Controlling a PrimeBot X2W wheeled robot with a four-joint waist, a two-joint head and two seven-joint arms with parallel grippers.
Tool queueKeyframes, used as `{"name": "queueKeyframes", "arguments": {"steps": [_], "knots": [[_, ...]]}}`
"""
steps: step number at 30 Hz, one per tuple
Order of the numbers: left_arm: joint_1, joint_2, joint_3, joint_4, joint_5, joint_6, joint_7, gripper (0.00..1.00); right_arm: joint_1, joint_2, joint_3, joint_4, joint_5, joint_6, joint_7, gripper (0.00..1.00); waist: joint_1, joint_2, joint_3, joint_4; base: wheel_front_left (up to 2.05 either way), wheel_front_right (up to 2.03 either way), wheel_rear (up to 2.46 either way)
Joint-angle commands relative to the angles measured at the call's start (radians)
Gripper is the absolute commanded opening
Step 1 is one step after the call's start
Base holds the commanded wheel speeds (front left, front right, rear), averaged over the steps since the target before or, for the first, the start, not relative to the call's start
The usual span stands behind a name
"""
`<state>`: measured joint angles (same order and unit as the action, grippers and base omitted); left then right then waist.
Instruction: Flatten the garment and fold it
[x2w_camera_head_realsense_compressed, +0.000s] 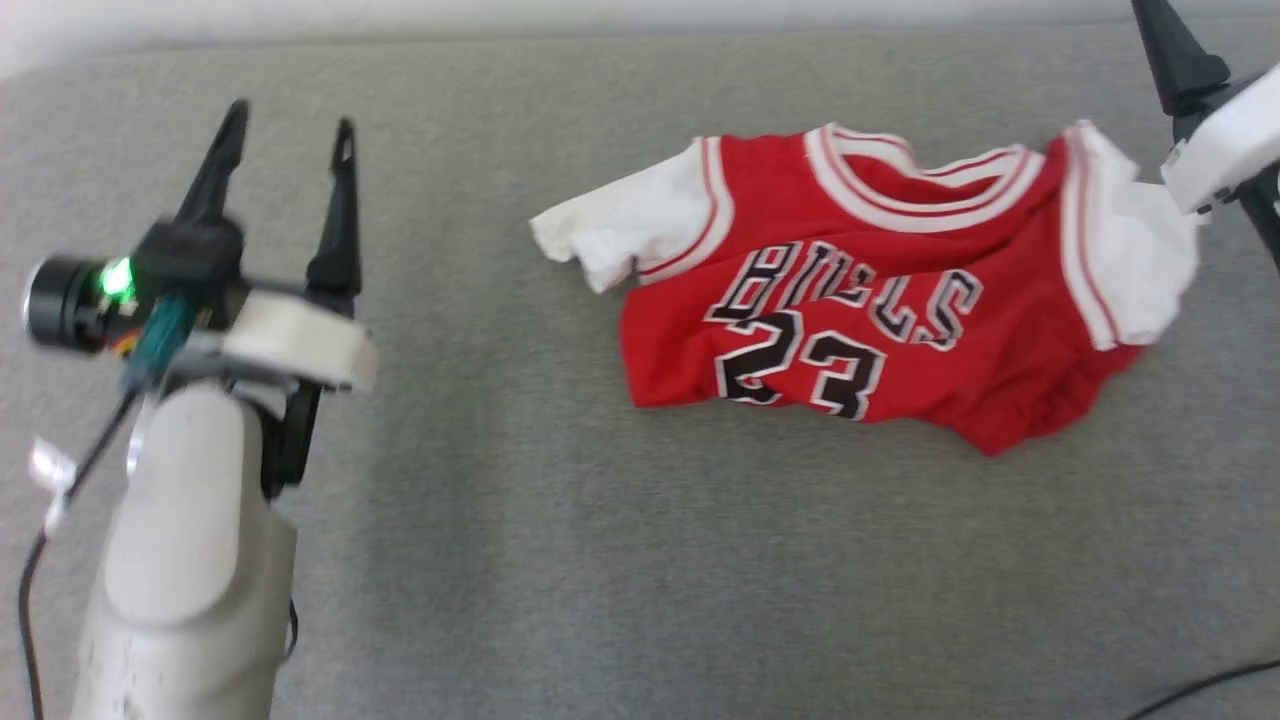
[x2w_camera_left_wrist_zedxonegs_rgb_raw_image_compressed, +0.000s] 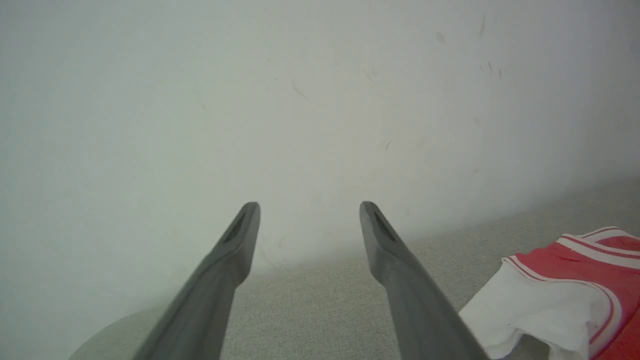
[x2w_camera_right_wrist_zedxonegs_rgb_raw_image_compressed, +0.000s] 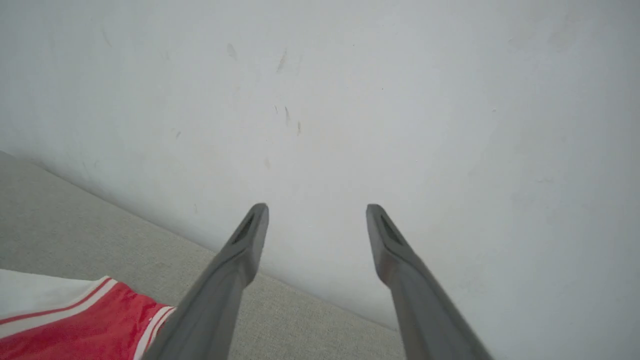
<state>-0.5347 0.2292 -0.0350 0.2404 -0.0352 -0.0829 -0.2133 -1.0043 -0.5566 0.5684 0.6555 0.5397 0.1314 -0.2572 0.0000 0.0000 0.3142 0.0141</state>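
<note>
My left gripper grabs the garment by the white sleeve edge (x2w_camera_head_realsense_compressed: 554, 245) next, since that edge stands up in a fold and the red body (x2w_camera_head_realsense_compressed: 828, 300) still lies rumpled and needs to be spread out.
The garment (x2w_camera_head_realsense_compressed: 850, 300) is a red jersey with white sleeves, black lettering and the number 23. It lies face up and rumpled on the grey surface, its hem bunched at the lower right. My left gripper (x2w_camera_head_realsense_compressed: 290, 125) hangs open well to the left of it, holding nothing; the left wrist view shows the left gripper (x2w_camera_left_wrist_zedxonegs_rgb_raw_image_compressed: 309, 210) with a white sleeve (x2w_camera_left_wrist_zedxonegs_rgb_raw_image_compressed: 540, 312) at the lower right. My right gripper (x2w_camera_right_wrist_zedxonegs_rgb_raw_image_compressed: 316, 212) is open and empty, above the jersey's right shoulder (x2w_camera_right_wrist_zedxonegs_rgb_raw_image_compressed: 85, 322). One of its dark fingers (x2w_camera_head_realsense_compressed: 1175, 50) pokes in at the head view's top right.
A grey fabric surface (x2w_camera_head_realsense_compressed: 600, 560) spreads all around the jersey. A pale wall (x2w_camera_left_wrist_zedxonegs_rgb_raw_image_compressed: 300, 100) rises behind its far edge. A black cable (x2w_camera_head_realsense_compressed: 1200, 690) crosses the lower right corner, and another cable (x2w_camera_head_realsense_compressed: 30, 590) runs down beside my left forearm.
</note>
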Motion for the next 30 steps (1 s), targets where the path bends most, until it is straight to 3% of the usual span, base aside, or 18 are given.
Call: {"name": "queueKeyframes", "arguments": {"steps": [1, 5, 11, 16, 21, 24, 30], "knots": [[-0.036, 0.006, -0.014, 0.022, -0.002, -0.011, 0.018, 1.00, 0.054, 0.019, -0.048, -0.039, -0.025, -0.001, -0.004, 1.00, 0.0000, 0.0000, -0.032, -0.043, 0.00, 0.00, 0.00], [-0.137, 0.023, -0.063, 0.114, -0.026, -0.035, 0.093, 1.00, 0.227, 0.097, -0.244, -0.218, -0.103, -0.001, -0.004, 1.00, 0.0000, 0.0000, -0.038, -0.066, 0.00, 0.00, 0.00], [-0.266, 0.044, -0.178, 0.250, -0.107, -0.047, 0.245, 1.00, 0.434, 0.191, -0.400, -0.437, -0.194, -0.001, -0.004, 1.00, 0.0000, 0.0000, -0.038, -0.089, 0.00, 0.00, 0.00], [-0.372, 0.082, -0.350, 0.336, -0.259, -0.047, 0.398, 1.00, 0.562, 0.237, -0.452, -0.563, -0.244, -0.001, 0.001, 1.00, 0.0000, 0.0000, -0.028, -0.108, 0.00, 0.00, 0.00], [-0.465, 0.139, -0.542, 0.383, -0.449, -0.048, 0.654, 1.00, 0.661, 0.298, -0.492, -0.667, -0.266, -0.001, 0.003, 1.00, 0.0000, 0.0000, -0.010, -0.137, 0.00, 0.00, 0.00], [-0.518, 0.190, -0.639, 0.382, -0.546, -0.048, 0.803, 1.00, 0.703, 0.321, -0.501, -0.703, -0.277, -0.001, 0.004, 1.00, 0.0000, 0.0000, 0.009, -0.161, 0.00, 0.00, 0.00], [-0.617, 0.273, -0.773, 0.385, -0.653, -0.048, 0.996, 1.00, 0.723, 0.351, -0.496, -0.729, -0.288, -0.001, 0.005, 1.00, 0.0000, 0.0000, 0.064, -0.220, 0.00, 0.00, 0.00]]}}
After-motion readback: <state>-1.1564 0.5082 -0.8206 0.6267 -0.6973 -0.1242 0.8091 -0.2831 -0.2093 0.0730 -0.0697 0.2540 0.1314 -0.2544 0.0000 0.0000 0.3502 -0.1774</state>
